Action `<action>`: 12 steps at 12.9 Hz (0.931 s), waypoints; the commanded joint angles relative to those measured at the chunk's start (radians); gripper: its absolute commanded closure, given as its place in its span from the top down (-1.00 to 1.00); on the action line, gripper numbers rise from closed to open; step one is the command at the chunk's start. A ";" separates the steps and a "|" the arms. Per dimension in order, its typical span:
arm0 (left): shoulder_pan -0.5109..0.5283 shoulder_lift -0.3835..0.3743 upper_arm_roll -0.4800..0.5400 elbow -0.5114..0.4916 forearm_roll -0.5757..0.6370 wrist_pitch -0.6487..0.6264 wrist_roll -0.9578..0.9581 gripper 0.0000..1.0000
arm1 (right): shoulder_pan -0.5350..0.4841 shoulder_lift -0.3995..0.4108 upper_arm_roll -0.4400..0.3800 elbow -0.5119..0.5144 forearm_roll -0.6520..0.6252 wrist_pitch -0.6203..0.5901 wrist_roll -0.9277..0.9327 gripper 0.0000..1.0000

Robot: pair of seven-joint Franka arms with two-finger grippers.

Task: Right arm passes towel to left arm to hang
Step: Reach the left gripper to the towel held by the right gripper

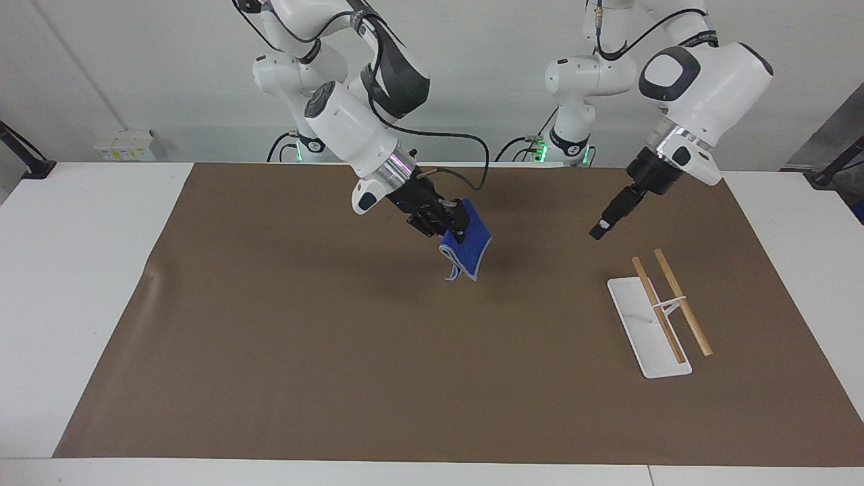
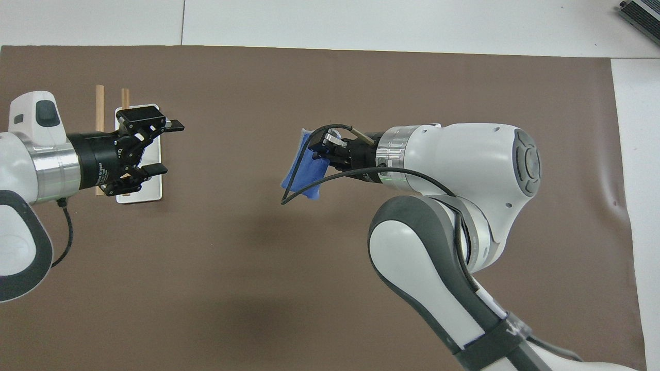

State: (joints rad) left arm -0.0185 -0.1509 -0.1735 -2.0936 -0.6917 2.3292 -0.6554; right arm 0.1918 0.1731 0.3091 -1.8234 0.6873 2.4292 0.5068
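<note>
My left gripper should reach the blue towel and grab the towel by its loose edge (image 2: 292, 166), because my right gripper's fingers cover the towel's top edge.
My right gripper (image 1: 451, 226) is shut on the top edge of the blue towel (image 1: 468, 248) and holds it in the air over the middle of the brown mat, so the cloth hangs down. In the overhead view the right gripper (image 2: 320, 151) points toward the left arm's end, with the towel (image 2: 303, 178) under it. My left gripper (image 1: 600, 230) is up in the air and points toward the towel, a clear gap away. In the overhead view the left gripper (image 2: 166, 147) is open and empty over the rack.
A white rack base (image 1: 649, 351) with two wooden bars (image 1: 683, 305) stands toward the left arm's end; in the overhead view the rack base (image 2: 153, 189) is partly covered by the left gripper. The brown mat (image 1: 337, 337) covers most of the white table.
</note>
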 commanded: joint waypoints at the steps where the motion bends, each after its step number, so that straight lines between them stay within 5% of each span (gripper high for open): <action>1: -0.072 -0.061 0.014 -0.107 -0.100 0.137 -0.096 1.00 | 0.001 0.017 0.004 0.019 0.027 0.011 0.012 -1.00; 5: -0.254 -0.052 0.014 -0.226 -0.186 0.443 -0.197 1.00 | 0.000 0.019 0.002 0.019 0.027 0.011 0.012 -1.00; 8: -0.371 0.025 0.014 -0.238 -0.282 0.605 -0.204 1.00 | 0.000 0.019 0.004 0.019 0.027 0.010 0.010 -1.00; 12: -0.435 0.040 0.014 -0.238 -0.328 0.662 -0.265 1.00 | 0.000 0.019 0.004 0.019 0.027 0.010 0.010 -1.00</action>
State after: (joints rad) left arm -0.4158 -0.1063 -0.1746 -2.3269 -0.9959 2.9591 -0.8856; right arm 0.1918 0.1791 0.3085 -1.8212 0.6874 2.4292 0.5070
